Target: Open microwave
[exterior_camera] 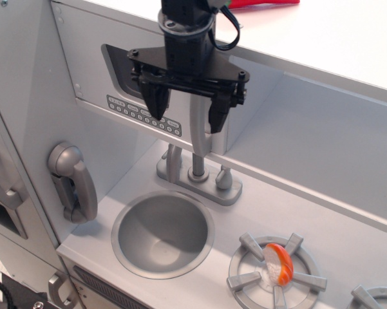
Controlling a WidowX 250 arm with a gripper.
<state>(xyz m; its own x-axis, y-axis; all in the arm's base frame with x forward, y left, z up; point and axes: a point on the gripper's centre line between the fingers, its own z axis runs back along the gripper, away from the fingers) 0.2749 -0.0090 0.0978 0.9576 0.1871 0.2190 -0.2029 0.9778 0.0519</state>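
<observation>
The robot's gripper next needs to grab the door's silver handle by its top (198,103) to open the microwave.
The microwave (90,67) is a grey compartment at the upper left with a dark rounded window (119,64), a button row (141,116) and a tall vertical silver handle (199,129). Its door looks shut. My black gripper (188,111) hangs in front of the door's right part. It is open, with one finger (158,100) left of the handle and the other finger (217,114) right of it. The handle's upper part is hidden behind the gripper. I cannot tell whether the fingers touch the handle.
A silver phone handset (74,183) hangs on the left wall. A faucet (196,170) stands behind the round sink (162,233). An orange and white toy (278,264) lies on the burner (273,273). A red object (264,3) lies on the top shelf.
</observation>
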